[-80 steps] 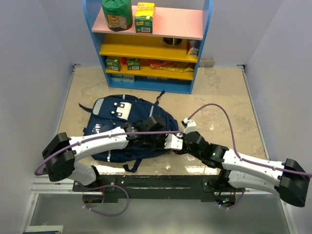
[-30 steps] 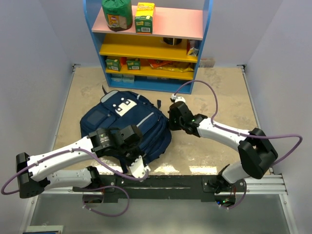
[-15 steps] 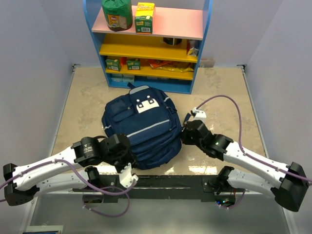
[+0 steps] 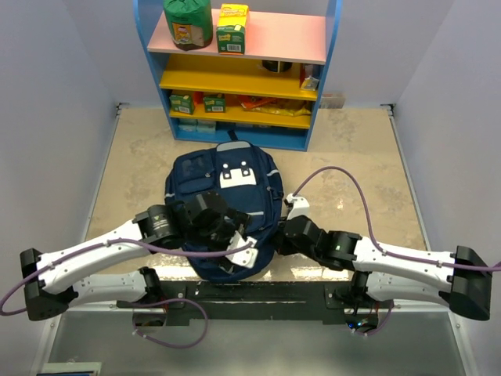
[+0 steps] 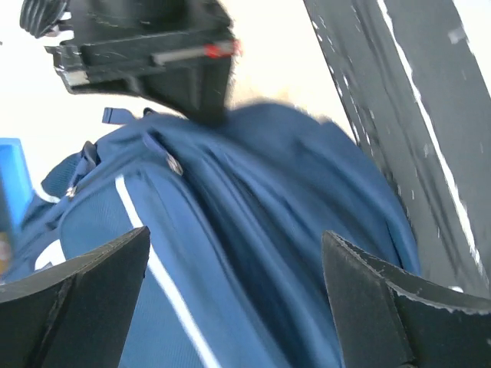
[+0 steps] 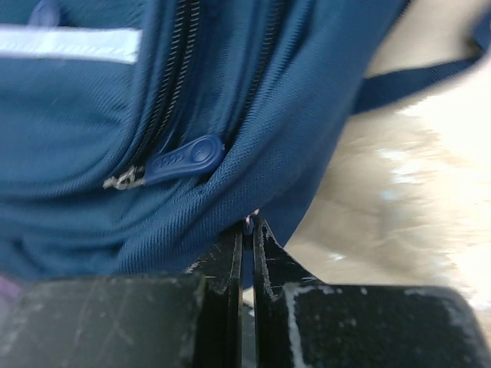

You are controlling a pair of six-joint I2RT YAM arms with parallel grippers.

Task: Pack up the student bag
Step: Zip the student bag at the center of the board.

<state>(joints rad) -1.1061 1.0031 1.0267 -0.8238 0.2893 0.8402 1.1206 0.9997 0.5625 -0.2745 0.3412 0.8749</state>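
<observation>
My right gripper should keep hold of the zipper pull and move it about 8 cm outward and about 4 cm down, until it is at the blue strap, before letting go, as the pull is under the fold, short of the strap.
The student bag, navy blue with a grey-white patch and thin light stripes, lies flat in the middle of the table with its top toward the shelf. My left gripper hovers over the bag's near end, open; in the left wrist view its fingers stand wide apart above the blue fabric with nothing between them. My right gripper sits at the bag's near right edge. In the right wrist view it is shut, pinching a zipper pull under a fold of the bag, just below another, blue zipper pull.
A blue-framed shelf stands at the back, with a green packet and a yellow carton on its top board and small boxes lower down. A black rail runs along the near edge. Walls close in on both sides.
The left gripper opened and moved right, onto the bag's near end. The bag shifted and straightened a little. The right gripper stayed shut and slid left and nearer with the bag's edge.
</observation>
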